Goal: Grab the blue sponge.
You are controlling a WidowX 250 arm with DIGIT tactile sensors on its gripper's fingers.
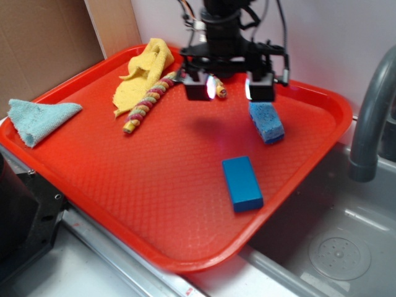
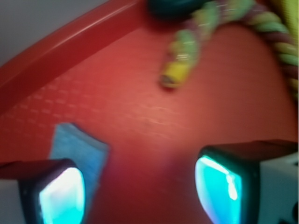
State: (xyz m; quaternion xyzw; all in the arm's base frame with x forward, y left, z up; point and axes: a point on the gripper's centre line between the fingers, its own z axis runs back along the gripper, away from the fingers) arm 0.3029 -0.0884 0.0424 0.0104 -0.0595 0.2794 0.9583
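Note:
Next, my gripper grabs the blue sponge by its long sides to pick it up off the red tray.
The blue sponge (image 1: 266,122), light blue and porous with a darker underside, lies on the red tray (image 1: 154,204) near its far right rim. My gripper (image 1: 229,88) hovers above the tray just left of the sponge, jaws wide open and empty; its right finger stands over the sponge's far end. In the wrist view the sponge (image 2: 79,149) shows at the lower left, partly behind the left finger (image 2: 60,196), outside the gap of my gripper (image 2: 140,191).
A smooth dark blue block (image 1: 242,183) lies nearer the front of the tray. A yellow cloth (image 1: 145,71) and a multicoloured rope (image 1: 148,102) lie at the back left; the rope's end (image 2: 180,65) shows in the wrist view. A pale teal cloth (image 1: 40,117) drapes the left rim. A grey faucet (image 1: 371,117) and sink are at right.

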